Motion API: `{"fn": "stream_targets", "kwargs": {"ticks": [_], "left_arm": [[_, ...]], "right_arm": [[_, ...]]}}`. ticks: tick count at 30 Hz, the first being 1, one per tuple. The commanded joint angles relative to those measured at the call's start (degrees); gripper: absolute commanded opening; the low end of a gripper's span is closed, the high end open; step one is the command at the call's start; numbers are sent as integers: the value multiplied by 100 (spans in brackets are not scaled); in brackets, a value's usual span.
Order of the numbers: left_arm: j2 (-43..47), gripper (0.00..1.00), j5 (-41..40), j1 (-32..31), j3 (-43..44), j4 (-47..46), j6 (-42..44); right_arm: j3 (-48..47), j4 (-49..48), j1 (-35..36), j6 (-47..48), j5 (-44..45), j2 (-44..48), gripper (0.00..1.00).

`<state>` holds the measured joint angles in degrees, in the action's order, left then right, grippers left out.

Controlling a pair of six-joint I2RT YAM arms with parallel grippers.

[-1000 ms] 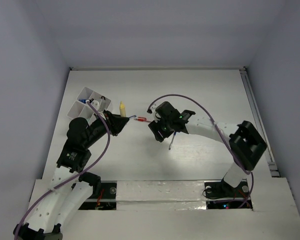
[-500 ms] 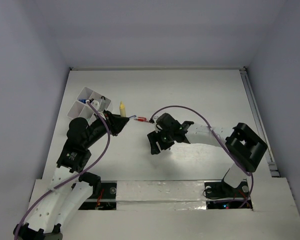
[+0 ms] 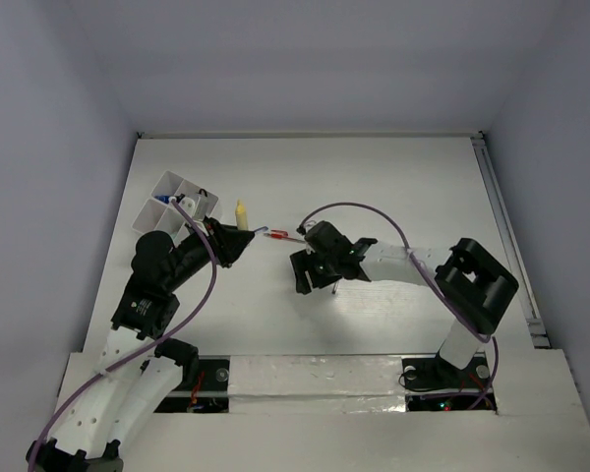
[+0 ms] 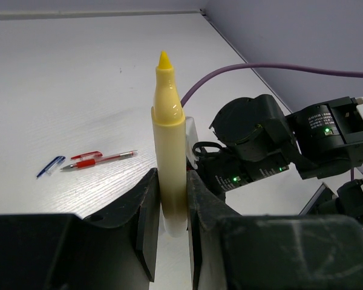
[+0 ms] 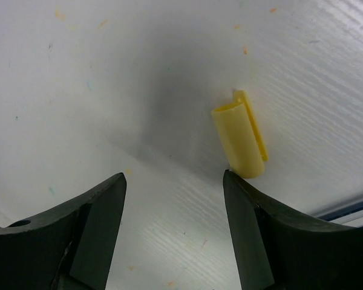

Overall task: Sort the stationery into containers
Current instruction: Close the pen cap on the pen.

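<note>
The right gripper will next grab the pale yellow cap by its sides, so that the cap's open end stays free to take the marker's tip.
My left gripper [image 4: 172, 202] is shut on a pale yellow marker [image 4: 169, 139], uncapped, tip pointing up; from above the marker [image 3: 240, 211] sticks out beside the white organiser box [image 3: 177, 197]. My right gripper [image 5: 172, 181] is open, low over the table. A yellow marker cap [image 5: 239, 140] lies just ahead of its right fingertip [image 5: 242, 199], not between the jaws. From above the right gripper [image 3: 310, 270] is near the table's middle. A thin red pen [image 3: 281, 236] lies between the arms and also shows in the left wrist view [image 4: 100, 160].
A small blue clip-like piece [image 4: 50, 166] lies beside the red pen. The organiser box holds a blue item [image 3: 161, 200]. In the left wrist view, the right arm's wrist [image 4: 260, 142] and purple cable [image 4: 290, 67] are behind the held marker, to its right.
My right gripper has shifted a little left and toward the near edge, coming down low over the table by the yellow cap. My left arm and the marker have not moved.
</note>
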<state>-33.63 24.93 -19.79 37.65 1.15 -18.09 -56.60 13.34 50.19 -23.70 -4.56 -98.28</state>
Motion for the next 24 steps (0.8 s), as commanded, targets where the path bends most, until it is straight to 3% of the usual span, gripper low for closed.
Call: {"fn": "stream_targets", "kwargs": {"ticks": [1,18,24], "left_arm": [[32,0,82,19,199,-238,24],[23,0,91,19,190,-247,16],[32,0,100,19,190,-255,16]], "right_arm": [[-158,-139,-89,-47,614,-156,71],[-1028,159,-247,199,701,-833,71],[-1529,862,-247,191,1044,-1070,61]]}}
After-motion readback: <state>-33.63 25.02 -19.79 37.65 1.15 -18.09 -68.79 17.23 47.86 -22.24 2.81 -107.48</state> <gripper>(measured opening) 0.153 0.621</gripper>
